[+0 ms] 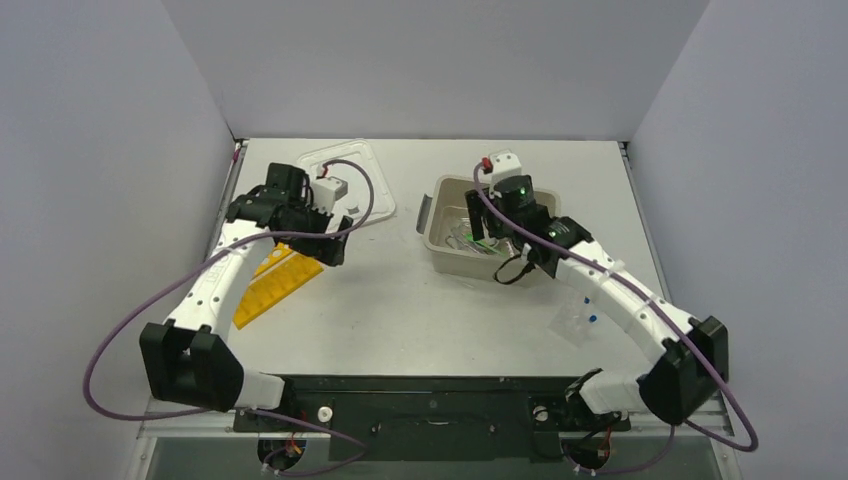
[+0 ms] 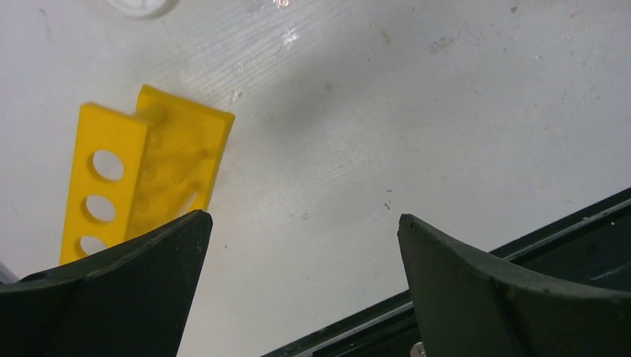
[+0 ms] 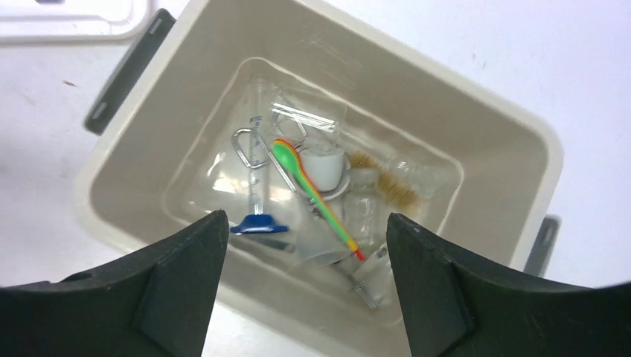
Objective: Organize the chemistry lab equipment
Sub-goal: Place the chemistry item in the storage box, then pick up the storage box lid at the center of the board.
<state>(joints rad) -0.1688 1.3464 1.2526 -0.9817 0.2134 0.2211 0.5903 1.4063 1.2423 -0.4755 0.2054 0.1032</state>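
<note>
I will grab the white lid by its thin near edge (image 1: 379, 218) with my left gripper next, which leaves the lid's other edges free to fit the tub.
My right gripper (image 3: 305, 217) hangs open over the beige tub (image 3: 476, 97) with nothing between its fingers. In the tub lie a rainbow spatula (image 3: 312, 190), a clear cylinder with a blue base (image 3: 258, 223), a brush (image 3: 391, 182), metal tongs (image 3: 249, 149), a small white cup (image 3: 324, 163) and clear glassware (image 3: 327, 242). My left gripper (image 2: 303, 217) is open and empty above bare table, just right of the yellow holed rack (image 2: 149, 171). From above, the rack (image 1: 270, 290) lies on its side under the left arm. Clear pieces with blue caps (image 1: 580, 320) sit on the table beside the right arm.
The white lid (image 1: 372, 195) lies at the back left, partly under the left wrist. The tub (image 1: 440, 245) stands right of centre with a grey handle (image 1: 424, 213) on its left side. The black base rail (image 2: 521, 245) runs along the near edge.
</note>
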